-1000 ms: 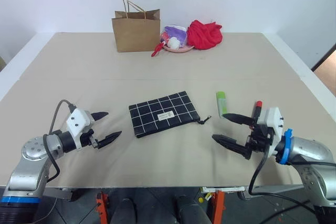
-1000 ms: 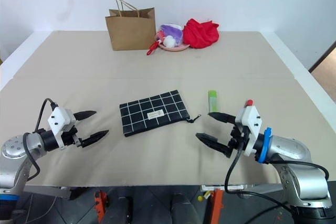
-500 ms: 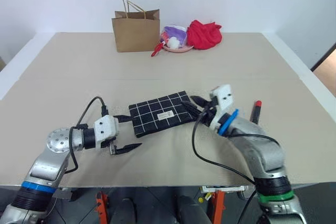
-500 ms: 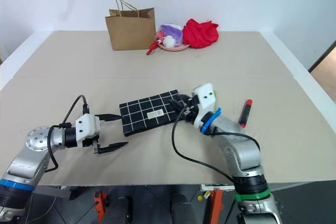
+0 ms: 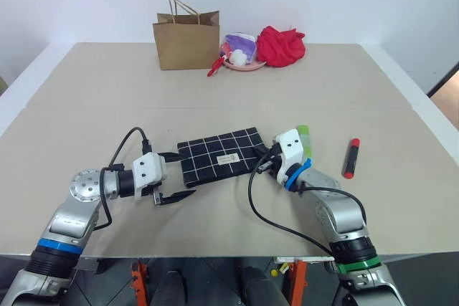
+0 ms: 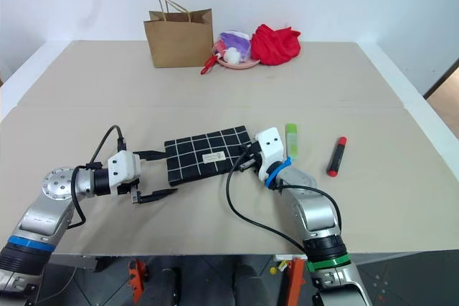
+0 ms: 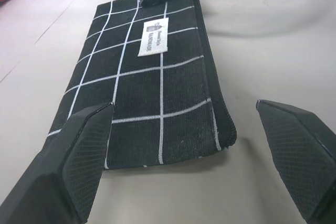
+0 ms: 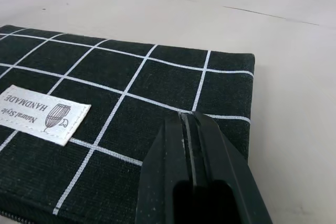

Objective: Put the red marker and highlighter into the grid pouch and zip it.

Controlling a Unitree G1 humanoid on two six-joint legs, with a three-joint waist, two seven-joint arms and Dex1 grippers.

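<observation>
The left gripper grabs the grid pouch by its uncovered short end (image 5: 188, 167) next, since the right gripper's fingers cover the pouch's zipper-pull end.
The grid pouch (image 5: 219, 154) lies flat at the table's middle, black with white lines and a white label. My left gripper (image 5: 173, 175) is open at the pouch's left end, and in the left wrist view that end (image 7: 157, 93) lies between the spread fingers (image 7: 79, 161). My right gripper (image 5: 262, 160) is shut, and its fingertips (image 8: 188, 129) rest over the pouch's right end. The zipper pull is hidden under them. The light-green highlighter (image 6: 291, 137) lies just right of the pouch, partly behind my right wrist. The red marker (image 5: 351, 158) lies farther right, away from both grippers.
A brown paper bag (image 5: 186, 41) stands at the back of the table. Beside it are a pink dish with purple and white things (image 5: 240, 51) and a red cloth bundle (image 5: 280, 46). The table's right edge (image 5: 430, 127) runs well away from the marker.
My right gripper swung left from beside the marker to the pouch's right end and shut. My left gripper moved right to the pouch's left end and stayed open.
</observation>
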